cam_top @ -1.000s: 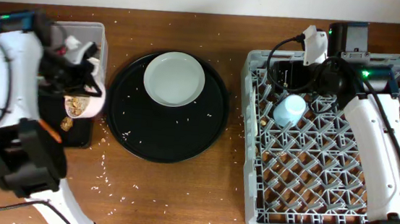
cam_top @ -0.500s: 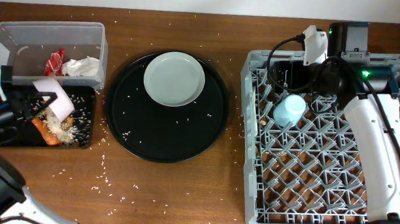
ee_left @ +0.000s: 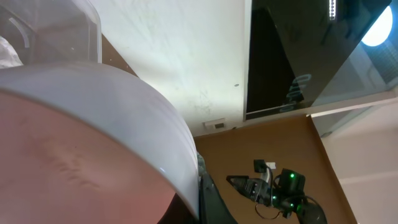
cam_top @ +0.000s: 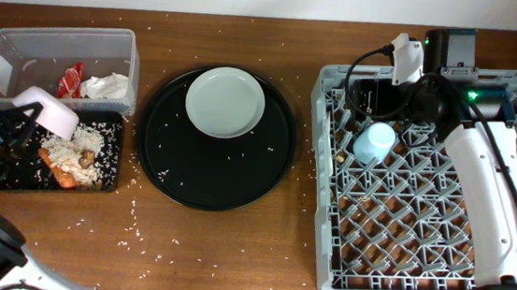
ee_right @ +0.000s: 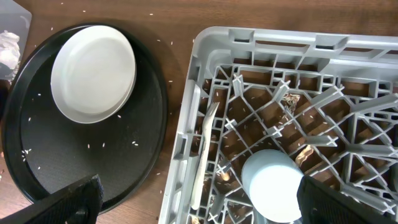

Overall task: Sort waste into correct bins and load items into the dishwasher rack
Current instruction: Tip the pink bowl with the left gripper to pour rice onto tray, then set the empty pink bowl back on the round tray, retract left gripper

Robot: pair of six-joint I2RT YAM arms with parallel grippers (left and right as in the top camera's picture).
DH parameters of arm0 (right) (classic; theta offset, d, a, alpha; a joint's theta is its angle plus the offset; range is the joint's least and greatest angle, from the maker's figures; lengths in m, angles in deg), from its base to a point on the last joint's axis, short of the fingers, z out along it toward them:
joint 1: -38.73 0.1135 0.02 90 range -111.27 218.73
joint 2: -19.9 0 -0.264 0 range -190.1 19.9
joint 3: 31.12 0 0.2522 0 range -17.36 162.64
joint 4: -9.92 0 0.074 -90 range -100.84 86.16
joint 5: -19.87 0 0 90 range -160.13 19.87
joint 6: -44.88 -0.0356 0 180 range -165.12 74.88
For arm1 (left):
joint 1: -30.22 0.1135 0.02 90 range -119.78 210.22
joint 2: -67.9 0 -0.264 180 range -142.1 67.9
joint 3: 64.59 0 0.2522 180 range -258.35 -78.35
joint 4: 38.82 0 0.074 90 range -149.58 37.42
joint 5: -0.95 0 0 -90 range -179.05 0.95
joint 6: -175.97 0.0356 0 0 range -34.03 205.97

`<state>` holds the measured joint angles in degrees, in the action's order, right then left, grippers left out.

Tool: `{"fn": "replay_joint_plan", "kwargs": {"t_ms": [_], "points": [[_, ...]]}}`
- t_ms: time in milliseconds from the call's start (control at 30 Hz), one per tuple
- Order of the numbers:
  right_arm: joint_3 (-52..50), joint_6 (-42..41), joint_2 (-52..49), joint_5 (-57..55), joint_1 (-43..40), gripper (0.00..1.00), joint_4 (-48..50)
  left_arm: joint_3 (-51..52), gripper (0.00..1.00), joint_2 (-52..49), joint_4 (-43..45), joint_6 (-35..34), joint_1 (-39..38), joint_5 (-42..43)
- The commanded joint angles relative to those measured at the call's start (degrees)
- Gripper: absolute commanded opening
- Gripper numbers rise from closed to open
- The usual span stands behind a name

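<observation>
My right gripper grabs the pink bowl by its rim next, so the bowl's body stays free to load tilted into the rack (cam_top: 435,273).
My left gripper (cam_top: 18,126) is shut on the rim of the pink bowl (cam_top: 47,111), which it holds tipped over the far left of the shallow black tray (cam_top: 110,181). The bowl fills the lower left of the left wrist view (ee_left: 81,124). Pale rice scraps (cam_top: 85,139), an orange carrot piece (cam_top: 54,170) and a small brown lump (cam_top: 85,157) lie in that tray. The clear tub (cam_top: 23,47) holds the red wrapper (cam_top: 70,80) and the white napkin (cam_top: 106,86). The light-blue cup (cam_top: 374,142) stands upside down in the grey rack (cam_top: 435,273). My right gripper (ee_right: 208,202) is open and empty above the rack's far left part.
The pale grey plate (cam_top: 226,102) rests on the large round black tray (cam_top: 214,174) between the bins and the rack. A white utensil (ee_right: 202,155) lies along the rack's left wall. Rice grains are scattered over the wooden table (cam_top: 221,254).
The left arm swung left and tipped the bowl. The food that was in the bowl now lies in the shallow black tray. The right arm has not moved.
</observation>
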<state>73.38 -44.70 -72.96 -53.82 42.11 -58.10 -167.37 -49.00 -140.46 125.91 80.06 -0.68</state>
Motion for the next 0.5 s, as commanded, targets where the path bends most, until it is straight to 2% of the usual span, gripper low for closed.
{"fn": "replay_joint_plan", "kwargs": {"t_ms": [0,67,167,267,333,367,400,433,467], "points": [[0.17,-0.02,0.22,-0.31,0.00,0.99,-0.22,0.33,0.00,1.42,-0.20,-0.48,0.31,1.81],[0.17,-0.02,0.22,-0.31,0.00,0.99,-0.24,0.31,0.00,1.42,-0.20,-0.35,0.17,1.75],[0.17,-0.04,0.22,-0.28,0.00,0.99,-0.24,-0.22,0.00,2.82,-0.17,4.11,-4.15,0.33],[0.17,-0.96,0.22,-0.24,0.00,0.99,-0.26,-6.36,0.00,5.20,0.00,6.05,-13.64,-3.37],[0.17,-1.31,0.22,0.20,0.00,0.99,-0.20,-12.48,0.00,6.40,1.20,6.01,-23.50,-8.17],[0.17,-1.31,0.22,0.17,0.00,0.99,-0.26,-15.65,0.00,6.58,3.06,5.68,-30.34,-12.50],[0.17,-1.31,0.22,0.17,0.00,0.99,-0.42,-17.11,0.00,6.58,8.13,-0.83,-37.46,-20.00],[0.17,-1.31,0.22,0.17,0.00,0.99,-0.39,-17.09,0.00,6.54,13.84,-10.54,-43.95,-32.41],[0.17,-1.31,0.22,0.15,0.00,0.99,-0.37,-17.09,0.00,6.23,16.50,-16.94,-49.75,-45.18]]}}
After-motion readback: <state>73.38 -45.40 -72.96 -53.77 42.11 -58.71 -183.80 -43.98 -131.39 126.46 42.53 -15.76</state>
